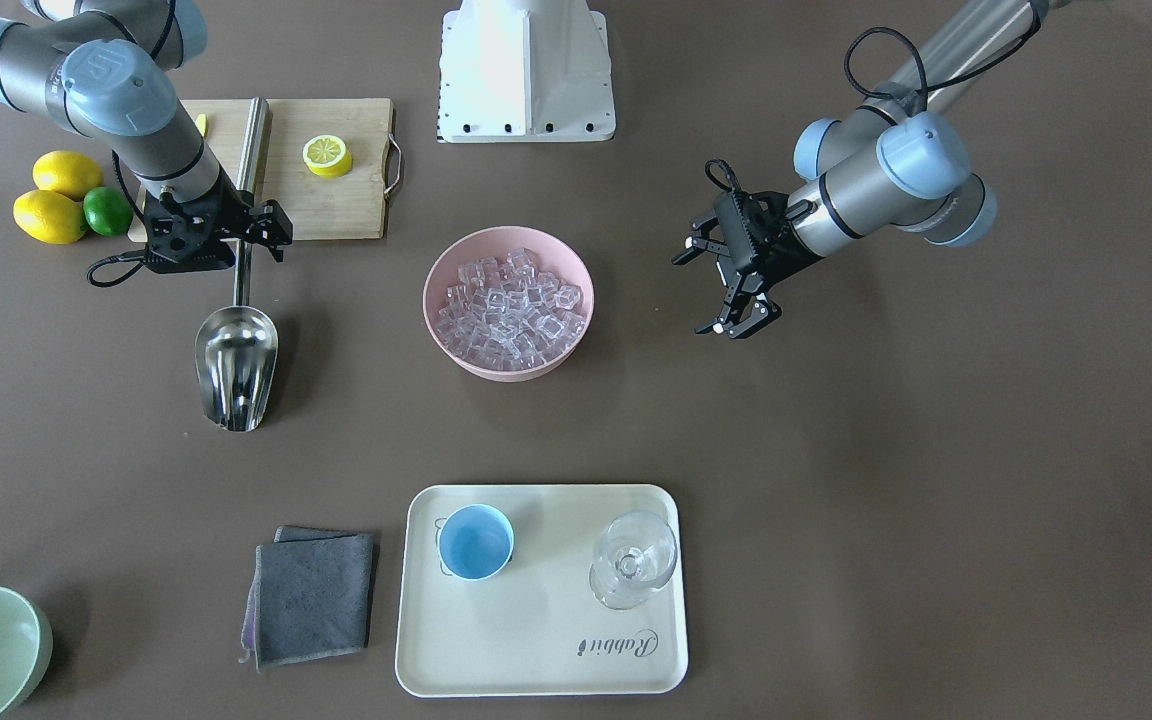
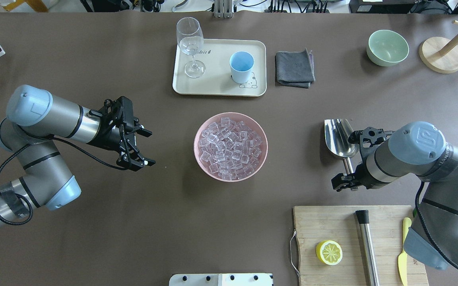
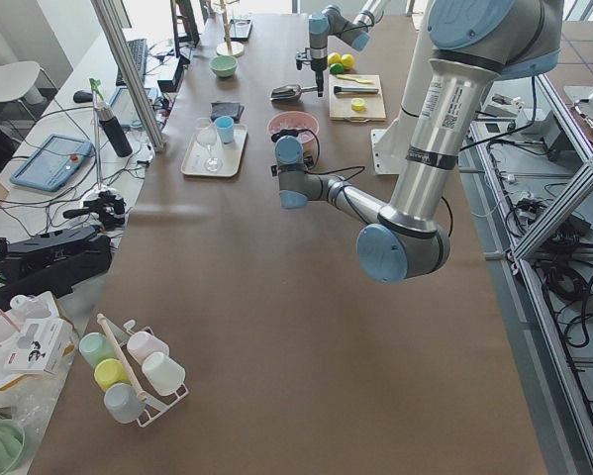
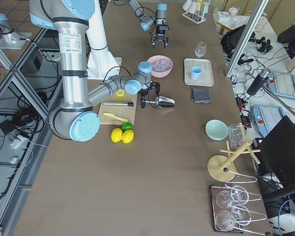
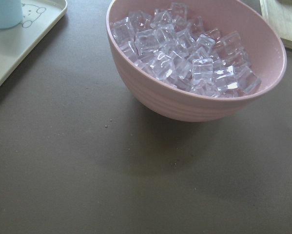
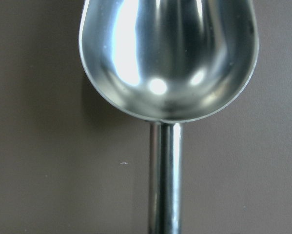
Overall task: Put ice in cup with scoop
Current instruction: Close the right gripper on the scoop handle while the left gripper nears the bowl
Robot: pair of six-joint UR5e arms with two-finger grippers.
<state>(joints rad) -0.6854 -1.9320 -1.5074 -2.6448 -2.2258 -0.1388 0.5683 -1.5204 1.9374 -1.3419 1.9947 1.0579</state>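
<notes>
My right gripper grabs the steel scoop by its rod handle (image 1: 243,275) next, to scoop ice into the cup (image 1: 476,541).
The ice (image 2: 231,147) is many clear cubes heaped in a pink bowl (image 2: 202,159) at the table's middle; it also shows in the left wrist view (image 5: 184,48). The light-blue cup (image 2: 241,66) stands upright and empty on a cream tray (image 2: 217,88). The steel scoop (image 2: 339,137) lies on the table, its trough empty in the right wrist view (image 6: 167,58). My right gripper (image 2: 348,161) is open and straddles the scoop's rod handle (image 1: 243,275). My left gripper (image 2: 149,147) is open and empty, left of the bowl and apart from it.
A stemmed glass (image 2: 191,43) shares the tray. A grey cloth (image 2: 294,68) and a pale green bowl (image 2: 387,47) lie beyond. A cutting board (image 2: 332,226) holds a lemon half (image 2: 328,252), a steel cylinder (image 2: 367,246) and a yellow knife (image 2: 404,250). Lemons and a lime (image 1: 108,212) sit beside it.
</notes>
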